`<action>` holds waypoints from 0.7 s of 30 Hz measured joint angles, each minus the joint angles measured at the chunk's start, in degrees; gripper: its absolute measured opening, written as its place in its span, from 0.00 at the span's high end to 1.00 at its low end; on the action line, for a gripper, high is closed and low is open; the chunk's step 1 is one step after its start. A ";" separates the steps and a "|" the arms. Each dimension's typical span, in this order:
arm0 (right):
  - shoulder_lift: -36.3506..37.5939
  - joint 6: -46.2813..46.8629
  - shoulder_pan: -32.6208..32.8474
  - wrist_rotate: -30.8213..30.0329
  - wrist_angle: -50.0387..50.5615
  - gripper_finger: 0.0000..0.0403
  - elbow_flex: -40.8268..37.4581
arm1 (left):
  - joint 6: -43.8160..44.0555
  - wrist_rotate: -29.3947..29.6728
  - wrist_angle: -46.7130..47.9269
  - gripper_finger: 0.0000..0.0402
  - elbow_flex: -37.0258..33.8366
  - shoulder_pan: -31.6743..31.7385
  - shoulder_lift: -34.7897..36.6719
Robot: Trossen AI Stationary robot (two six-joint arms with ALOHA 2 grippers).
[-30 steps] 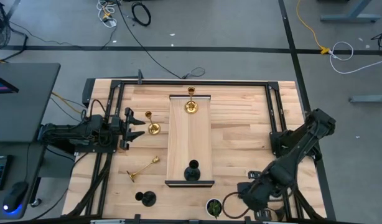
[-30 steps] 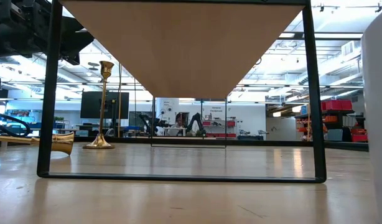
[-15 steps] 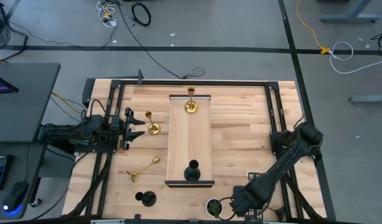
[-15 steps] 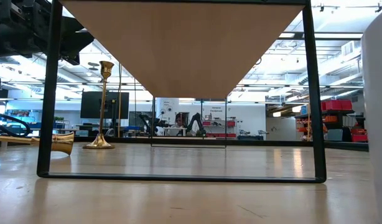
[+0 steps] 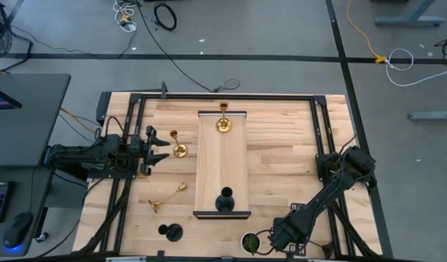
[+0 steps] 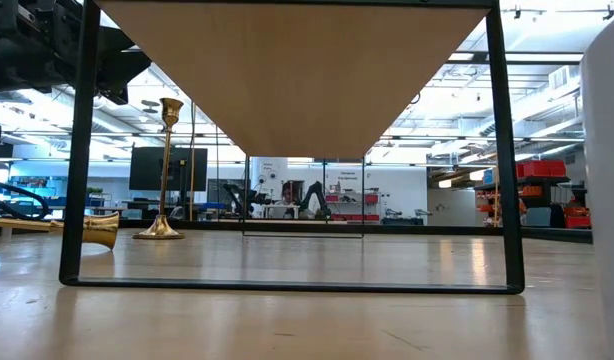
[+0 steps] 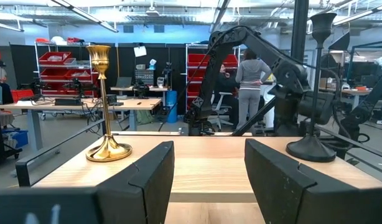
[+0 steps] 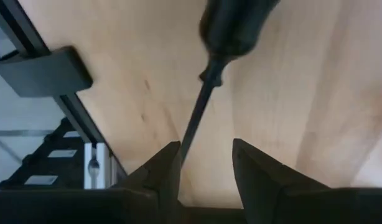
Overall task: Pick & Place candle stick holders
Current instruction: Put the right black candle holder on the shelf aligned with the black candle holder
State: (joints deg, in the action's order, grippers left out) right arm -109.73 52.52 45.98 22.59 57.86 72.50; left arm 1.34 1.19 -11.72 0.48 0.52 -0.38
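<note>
The black candle stick holder is lying down. My right gripper needs to grab it by its thin stem [image 8: 200, 106] next, to stand it upright on the wooden board.
A black candle stick holder lies on the table near its front edge, cup [image 8: 234, 25] pointing away, with its thin stem [image 8: 200, 106] running between the fingers of my open right gripper [image 8: 206, 162] [image 5: 274, 234], which points steeply down. Two holders stand on the raised wooden board [image 5: 222, 164]: a gold one [image 5: 223, 124] and a black one [image 5: 224, 200]. On the table a gold one stands [image 5: 177, 149], a gold one lies on its side [image 5: 165, 196] and a black one stands [image 5: 171, 233]. My left gripper [image 5: 154, 145] waits open at the table's left. My right gripper comes from above, slanting down, with one finger on either side of the lying holder's stem [image 8: 190, 134]. The stem runs along between the fingers and vanishes behind one fingertip [image 8: 169, 162]. I cannot tell whether a finger touches it.
A round white pot with a green plant [image 5: 250, 242] stands just left of my right gripper at the front edge. The board rests on a black frame [image 6: 287, 285]. A black rail [image 8: 41, 71] runs along the table's edge near the right gripper.
My right gripper has come down toward the table near its front edge, tipping more steeply downward and drifting a little toward the pot. The holders on the table and on the board have stayed where they were.
</note>
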 joint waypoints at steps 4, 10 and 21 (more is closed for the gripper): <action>0.02 0.29 0.00 0.80 -1.12 0.66 -2.12 | 0.00 0.00 -0.01 0.51 0.02 0.01 0.01; 0.02 0.07 0.00 -0.58 -8.12 0.67 -3.59 | 0.00 0.00 -0.01 0.51 -0.01 -0.01 0.02; 0.02 -1.29 0.02 -4.14 -11.00 0.67 -3.77 | 0.01 0.00 -0.01 0.51 0.00 0.00 0.01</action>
State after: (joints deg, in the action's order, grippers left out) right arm -109.71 51.23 46.00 18.45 46.86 68.73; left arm 1.36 1.19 -11.73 0.48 0.52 -0.37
